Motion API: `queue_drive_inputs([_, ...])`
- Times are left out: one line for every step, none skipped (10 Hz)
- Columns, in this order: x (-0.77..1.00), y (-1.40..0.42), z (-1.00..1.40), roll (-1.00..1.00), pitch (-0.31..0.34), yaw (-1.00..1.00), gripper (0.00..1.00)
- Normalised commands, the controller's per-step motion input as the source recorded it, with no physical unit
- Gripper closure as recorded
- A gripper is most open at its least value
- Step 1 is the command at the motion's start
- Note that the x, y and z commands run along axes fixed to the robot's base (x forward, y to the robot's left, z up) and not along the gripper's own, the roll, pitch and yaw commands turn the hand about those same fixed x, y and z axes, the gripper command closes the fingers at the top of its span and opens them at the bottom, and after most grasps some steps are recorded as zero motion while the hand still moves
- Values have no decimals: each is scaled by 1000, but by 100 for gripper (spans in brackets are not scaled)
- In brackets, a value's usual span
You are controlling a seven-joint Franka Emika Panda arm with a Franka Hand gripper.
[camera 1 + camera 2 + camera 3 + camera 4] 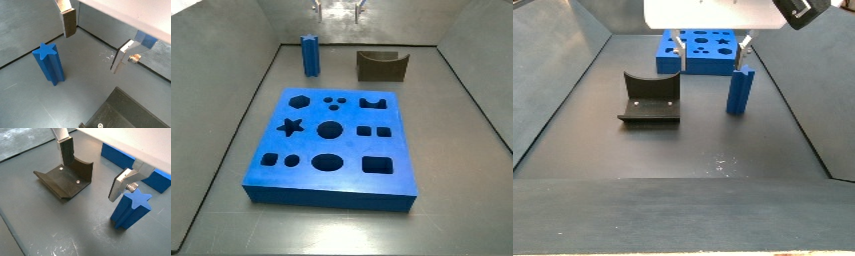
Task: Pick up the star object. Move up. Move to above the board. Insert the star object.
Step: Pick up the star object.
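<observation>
My gripper grabs the star object by its star-shaped top (310, 42) (47, 53) next, so its lower end stays free to enter the board's star hole.
The star object (48, 62) is a tall blue peg with a star-shaped top. It stands upright on the grey floor, seen in both wrist views and in both side views (740, 92) (310, 55). My gripper (95, 42) hangs open above the floor with nothing between its fingers (120, 185). The peg (133, 210) stands just outside one finger, apart from it. The board (331, 140) is a flat blue slab with many cut-outs, among them a star hole. It lies beyond the gripper (710, 48) in a side view.
A dark fixture (63, 180) with a curved notch and two screws stands on the floor on the gripper's other side (649, 98) (381, 66). Grey walls (567, 90) enclose the floor on the sides.
</observation>
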Motion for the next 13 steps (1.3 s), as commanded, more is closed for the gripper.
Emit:
queue_drive_inputs([-537,0,0,0,-417,-120,0])
queue_drive_inputs([-894,-214,-163,117,-234,-137,0])
queue_drive_inputs([-780,-69,-94,194,-120,-326,0])
queue_drive_inputs([0,-17,0,3,0,0,0])
queue_drive_inputs([-151,-17,-209,60,0,0,0])
queue_drive_inputs([-537,-183,-629,0,0,-157,0])
queue_drive_inputs([-806,-203,-691,0,-180,-209,0])
queue_drive_inputs([-66,0,-54,0,0,0,0])
queue_drive_inputs([-263,-200,-494,0,-223,-626,0])
queue_drive_inputs([-43,-66,-209,0,-37,-757,0])
queue_drive_inputs([-17,0,-66,0,-14,0,0])
queue_drive_inputs([-74,-263,-497,0,-337,-674,0])
queue_drive_inputs([-283,-166,-403,0,-217,-246,0])
